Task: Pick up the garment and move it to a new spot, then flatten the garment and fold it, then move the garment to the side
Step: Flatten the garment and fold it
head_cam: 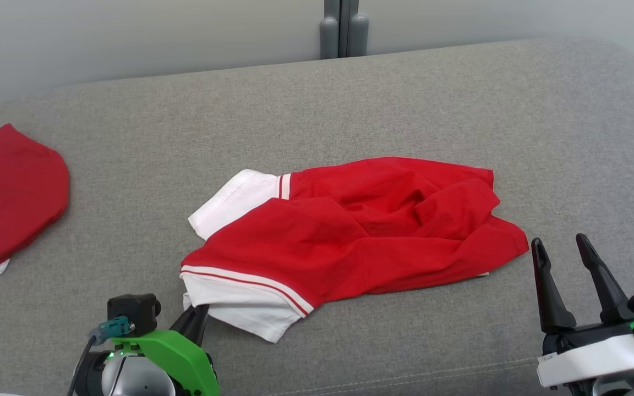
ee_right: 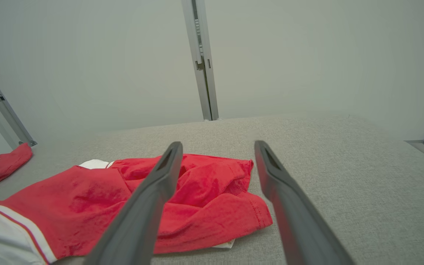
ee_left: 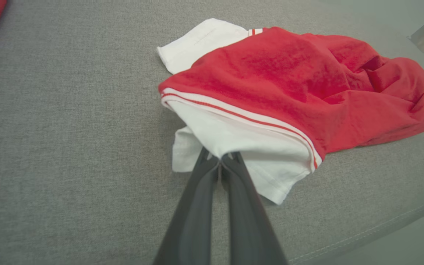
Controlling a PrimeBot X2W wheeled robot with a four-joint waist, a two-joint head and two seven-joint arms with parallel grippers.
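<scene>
My right gripper should next grab its hem corner, which sticks out as a loose edge, because the garment is lying slack in crumpled folds.
The garment is a red shirt with white, red-striped sleeves, lying crumpled in the middle of the grey cushion. In the left wrist view my left gripper is shut on the edge of the near white sleeve; the head view shows that gripper at the sleeve's front left corner. My right gripper stands open just right of the garment's right edge, holding nothing. From the right wrist, its fingers spread wide above the red cloth.
A second red garment with white lettering lies at the cushion's far left. The cushion's front seam runs close to both grippers. A grey post stands behind the cushion against the pale wall.
</scene>
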